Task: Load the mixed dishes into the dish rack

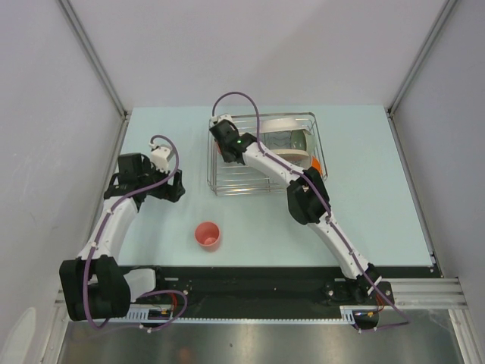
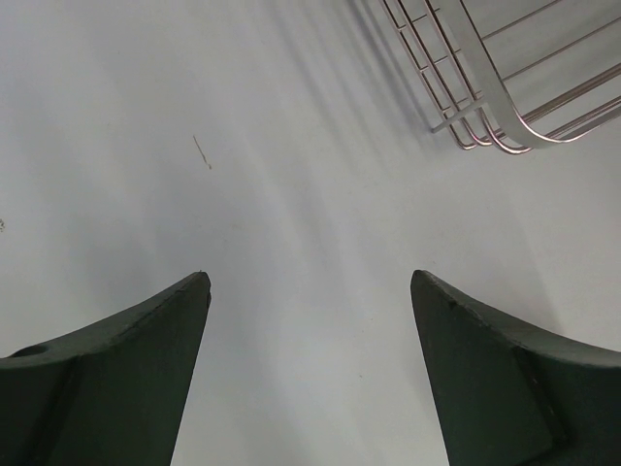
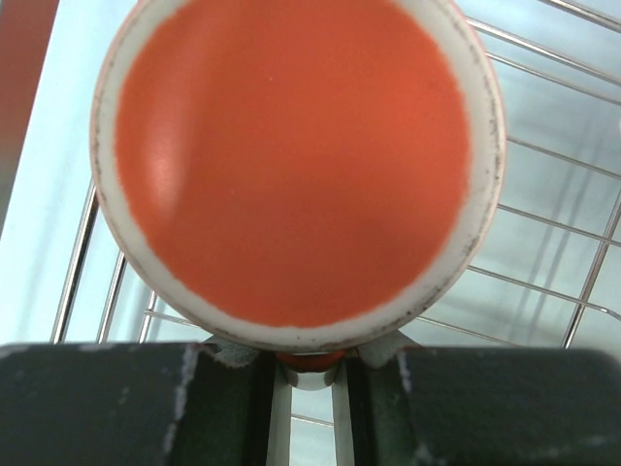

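Rack wires lie below the base-up orange-red mug, so it would end inside the dish rack (image 1: pixel 214 184). It is now time for my right gripper to open.
My right gripper (image 3: pixel 310 364) is shut on the handle of the orange-red mug (image 3: pixel 291 155), whose round base with a cream edge fills the right wrist view, held over the wires of the dish rack (image 3: pixel 553 243). In the top view this gripper (image 1: pixel 221 148) is over the left part of the silver dish rack (image 1: pixel 214 184). White and pale dishes (image 1: pixel 284 140) stand in the rack's right half. The pinkish cup (image 1: pixel 207 235) stands upright on the table near the front. My left gripper (image 2: pixel 310 282) is open and empty above bare table, left of the rack (image 1: pixel 173 187).
The rack's rounded wire corner (image 2: pixel 495 116) shows at the upper right of the left wrist view. An orange patch (image 1: pixel 315 164) shows by the rack's right edge behind my right arm. Grey walls enclose the pale blue table (image 1: pixel 364 220).
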Available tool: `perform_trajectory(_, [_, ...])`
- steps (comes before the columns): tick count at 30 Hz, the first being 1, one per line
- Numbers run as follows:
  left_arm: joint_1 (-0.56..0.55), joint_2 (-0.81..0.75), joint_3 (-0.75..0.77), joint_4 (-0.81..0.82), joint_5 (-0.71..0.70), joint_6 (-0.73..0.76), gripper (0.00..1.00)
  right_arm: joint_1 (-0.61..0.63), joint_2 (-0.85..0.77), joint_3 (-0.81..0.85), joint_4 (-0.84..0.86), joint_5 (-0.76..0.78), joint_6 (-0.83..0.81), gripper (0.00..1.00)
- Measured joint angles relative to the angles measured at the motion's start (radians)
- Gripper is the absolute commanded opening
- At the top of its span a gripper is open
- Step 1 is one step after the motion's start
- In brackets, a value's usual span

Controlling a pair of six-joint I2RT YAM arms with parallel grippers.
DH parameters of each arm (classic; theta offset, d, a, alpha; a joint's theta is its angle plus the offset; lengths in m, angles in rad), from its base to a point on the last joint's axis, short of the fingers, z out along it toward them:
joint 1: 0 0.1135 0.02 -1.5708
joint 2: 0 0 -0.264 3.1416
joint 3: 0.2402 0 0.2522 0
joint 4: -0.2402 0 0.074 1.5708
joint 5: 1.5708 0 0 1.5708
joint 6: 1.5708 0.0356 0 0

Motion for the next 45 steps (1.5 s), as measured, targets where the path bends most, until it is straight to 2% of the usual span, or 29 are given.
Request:
perform_trajectory(6, [0.0, -0.014, -0.015, 0.005, 0.002, 0.002, 0.88, -0.003, 0.002, 0.0, 0.017, 0.003, -0.008, 0.0])
perform_trajectory(10, [0.0, -0.036, -0.031, 0.004, 0.005, 0.002, 0.88, -0.003, 0.004, 0.0, 0.023, 0.013, -0.012, 0.13])
perform_trajectory(24, [0.001, -0.067, -0.031, -0.01, 0.03, 0.004, 0.87, -0.008, 0.006, -0.011, 0.043, 0.013, -0.016, 0.29])
perform_trajectory(34, [0.001, -0.08, -0.024, -0.028, 0.038, 0.004, 0.87, -0.01, 0.006, -0.011, 0.058, 0.01, -0.021, 0.73])
perform_trajectory(40, [0.001, -0.08, -0.002, -0.044, 0.051, 0.005, 0.86, -0.008, 0.006, -0.014, 0.051, 0.007, -0.018, 0.86])
perform_trajectory(43, [0.001, -0.08, 0.016, -0.06, 0.064, 0.008, 0.86, 0.0, -0.009, -0.048, 0.044, 0.006, -0.008, 0.98])
perform_trajectory(45, [0.001, -0.08, 0.041, -0.087, 0.087, 0.019, 0.86, 0.01, -0.045, -0.106, 0.045, 0.005, -0.005, 1.0])
